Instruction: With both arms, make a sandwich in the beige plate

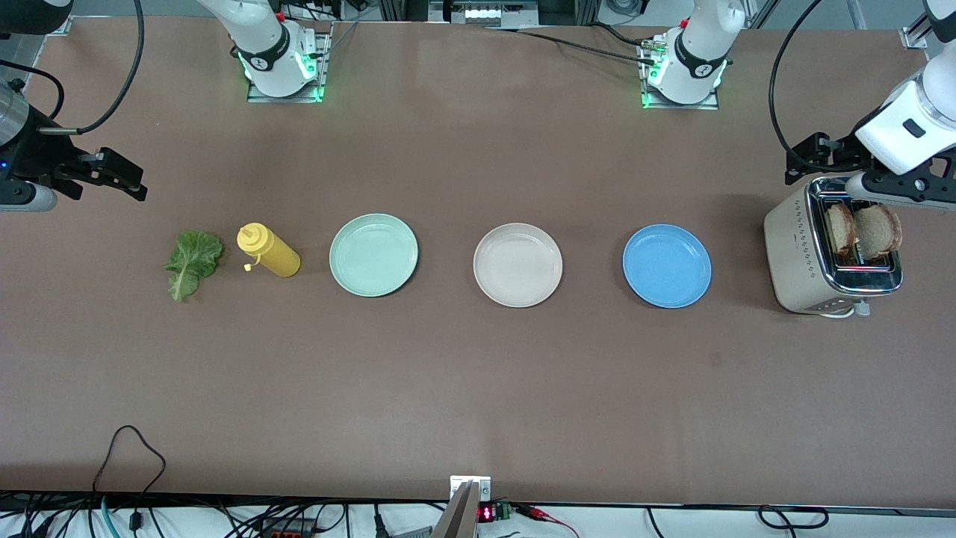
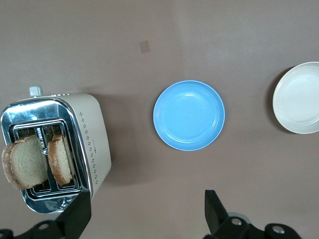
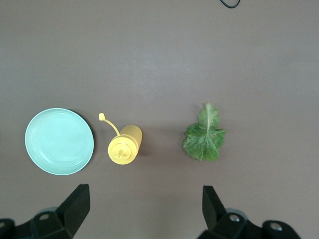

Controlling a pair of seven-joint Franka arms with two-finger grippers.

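Observation:
My left gripper should next take hold of the toast slice nearer the blue plate by its top crust, to start the sandwich on the beige plate.
The beige plate sits bare at the table's middle; its edge also shows in the left wrist view. Two toast slices stand in the toaster at the left arm's end; the left wrist view shows them too. A green lettuce leaf lies at the right arm's end. My left gripper is open and empty above the toaster's edge. My right gripper is open and empty, up in the air beside the lettuce.
A mint-green plate and a blue plate flank the beige plate. A yellow squeeze bottle stands between the lettuce and the mint-green plate. Cables run along the table's near edge.

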